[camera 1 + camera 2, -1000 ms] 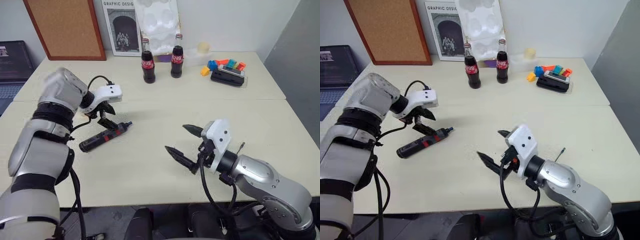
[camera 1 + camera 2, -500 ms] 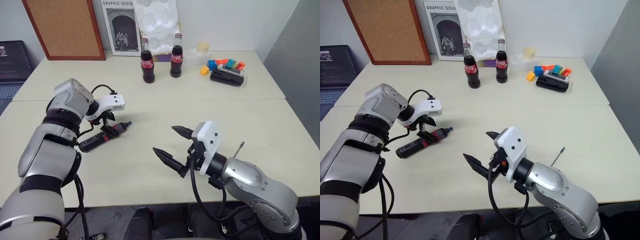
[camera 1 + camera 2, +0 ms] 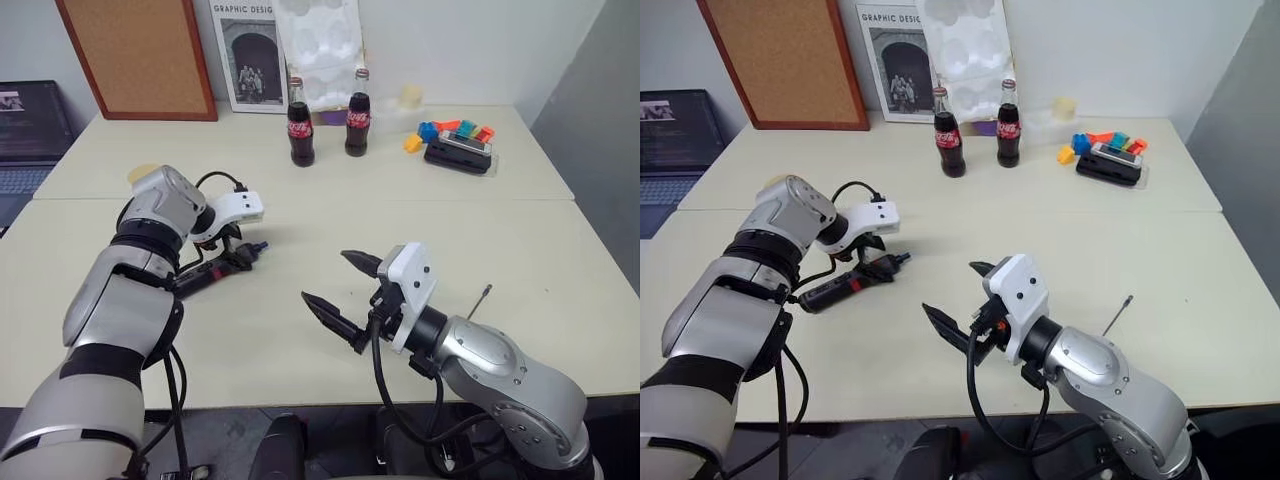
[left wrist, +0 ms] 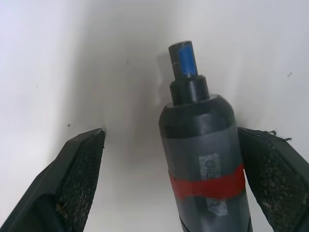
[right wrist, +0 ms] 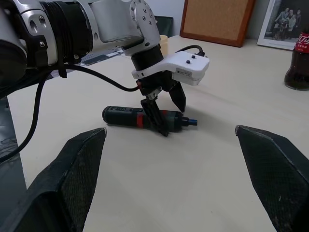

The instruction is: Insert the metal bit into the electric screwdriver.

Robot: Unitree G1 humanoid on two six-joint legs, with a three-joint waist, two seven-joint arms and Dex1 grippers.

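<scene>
My left gripper's fingers reach down around the screwdriver's body beside its red band. My left gripper should close on the screwdriver now, as that would catch it.
The electric screwdriver point(image 3: 212, 275), black with a red band, lies flat on the cream table point(image 3: 300, 330) at the left, its nose pointing right. My left gripper point(image 3: 238, 257) points down over its nose end and is open. In the left wrist view the screwdriver point(image 4: 203, 145) lies between the two fingers, close to one pad point(image 4: 270, 174) and clear of the other. My right gripper point(image 3: 325, 278) hovers open and empty near the table's middle, aimed toward the screwdriver point(image 5: 140, 117). The metal bit point(image 3: 478, 298), a thin grey rod, lies on the table to the right of the right arm.
Two cola bottles point(image 3: 300, 120) stand at the back centre. A black box with coloured blocks point(image 3: 455, 150) sits at the back right. A cork board point(image 3: 135, 55) and a poster lean on the wall, and a laptop point(image 3: 30, 120) sits at the far left.
My left gripper has come down over the screwdriver's nose end, so its open fingers now straddle the tool. The screwdriver has stayed put, and the right gripper has moved a little to the left.
</scene>
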